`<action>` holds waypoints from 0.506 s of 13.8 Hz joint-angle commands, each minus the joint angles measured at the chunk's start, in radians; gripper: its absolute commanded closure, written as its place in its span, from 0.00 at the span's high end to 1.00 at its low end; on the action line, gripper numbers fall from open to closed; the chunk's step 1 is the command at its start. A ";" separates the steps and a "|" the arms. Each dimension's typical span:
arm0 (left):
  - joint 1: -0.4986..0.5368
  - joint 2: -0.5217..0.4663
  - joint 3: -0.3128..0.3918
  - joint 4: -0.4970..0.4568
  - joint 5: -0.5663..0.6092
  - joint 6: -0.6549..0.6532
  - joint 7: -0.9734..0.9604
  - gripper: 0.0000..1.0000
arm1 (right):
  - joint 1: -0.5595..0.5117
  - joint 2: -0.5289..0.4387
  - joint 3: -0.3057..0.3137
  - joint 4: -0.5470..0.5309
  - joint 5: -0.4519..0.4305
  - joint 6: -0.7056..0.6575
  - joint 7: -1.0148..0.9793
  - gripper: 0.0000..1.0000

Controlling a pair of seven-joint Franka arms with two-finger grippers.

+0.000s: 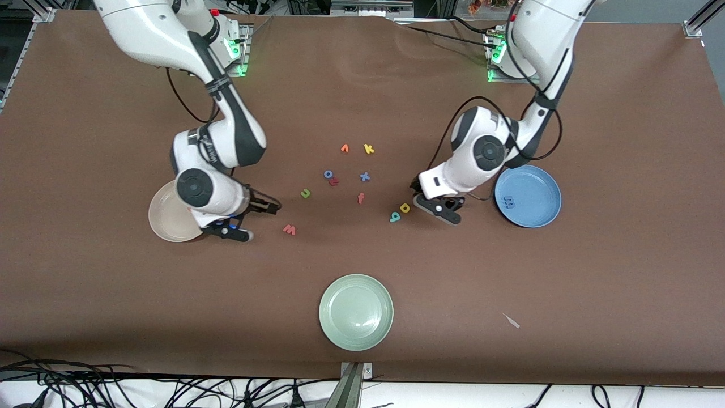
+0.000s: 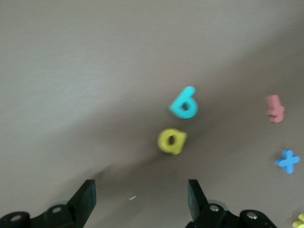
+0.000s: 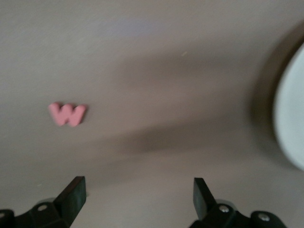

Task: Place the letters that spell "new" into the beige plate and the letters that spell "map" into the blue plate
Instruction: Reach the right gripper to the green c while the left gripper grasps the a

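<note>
My left gripper should move about 4 cm across, toward the letter, and about 3 cm down before closing on the yellow letter: the letter lies ahead, beyond my left gripper's fingertips.
The blue plate [image 1: 541,184] holds the blue m [image 1: 511,202]. Beside it, my left gripper [image 1: 415,192] is open and empty, low over the table next to the yellow letter [image 1: 405,207] and the teal letter [image 1: 395,216]. In the left wrist view the yellow letter [image 2: 172,141] and the teal letter [image 2: 184,104] lie just ahead of the left gripper [image 2: 141,194]. My right gripper [image 1: 264,222] is open beside the beige plate [image 1: 161,218], with the salmon w [image 1: 289,229] close by. The right wrist view has the w [image 3: 67,114] ahead of the right gripper [image 3: 139,194]. Olive n [image 1: 306,193] and orange v [image 1: 344,148] lie mid-table.
Mid-table also lie a yellow k [image 1: 369,149], blue o [image 1: 328,174], dark red r [image 1: 334,182], blue x [image 1: 365,177] and salmon f [image 1: 361,198]. A pale green plate [image 1: 355,311] sits nearest the front camera. A small scrap [image 1: 511,321] lies toward the left arm's end.
</note>
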 commanded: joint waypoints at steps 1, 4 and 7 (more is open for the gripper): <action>-0.090 0.068 0.058 0.088 0.007 -0.005 -0.002 0.84 | 0.040 -0.002 -0.005 -0.032 0.014 0.049 0.083 1.00; -0.116 0.102 0.075 0.124 0.057 -0.005 -0.002 0.83 | 0.084 -0.002 0.001 -0.065 0.015 0.107 0.183 1.00; -0.136 0.111 0.085 0.124 0.073 0.001 -0.002 0.83 | 0.107 -0.002 0.026 -0.127 0.015 0.209 0.274 1.00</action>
